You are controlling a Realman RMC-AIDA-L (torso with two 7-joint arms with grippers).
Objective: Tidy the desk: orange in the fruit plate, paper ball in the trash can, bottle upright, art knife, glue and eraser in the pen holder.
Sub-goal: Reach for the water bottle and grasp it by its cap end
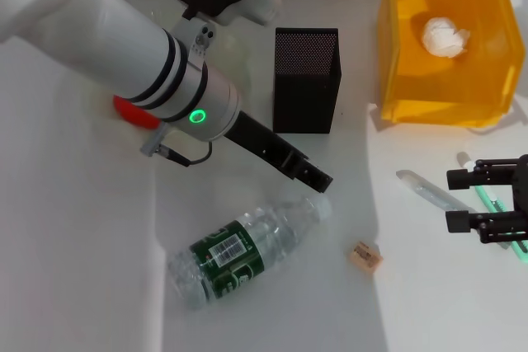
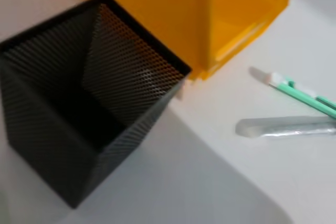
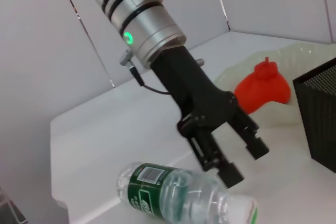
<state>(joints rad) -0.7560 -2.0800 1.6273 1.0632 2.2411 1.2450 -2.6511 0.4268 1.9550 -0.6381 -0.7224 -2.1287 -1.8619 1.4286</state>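
I should lower my left gripper toward the cap first and then close on it, because its fingers hang above and short of the bottle's cap (image 1: 321, 208).
The bottle (image 1: 243, 253) lies on its side, its cap toward the pen holder (image 1: 307, 80). My left gripper (image 1: 318, 179) hangs open just above the cap end; the right wrist view shows its fingers spread over the bottle (image 3: 178, 198), left gripper (image 3: 244, 161). The orange (image 3: 262, 85) rests in the fruit plate (image 3: 310, 56), and the left arm half hides the orange (image 1: 132, 111). The paper ball (image 1: 445, 36) lies in the trash can (image 1: 396, 63). The eraser (image 1: 365, 255) sits on the table. My right gripper (image 1: 452, 199) is open over the green art knife (image 1: 495, 204), beside the clear glue (image 1: 429, 190).
The left wrist view looks down into the pen holder (image 2: 126, 61), with the trash can (image 2: 173, 19) close behind it and the art knife (image 2: 299, 93) and glue (image 2: 286, 127) lying side by side. A white wall runs along the back of the table.
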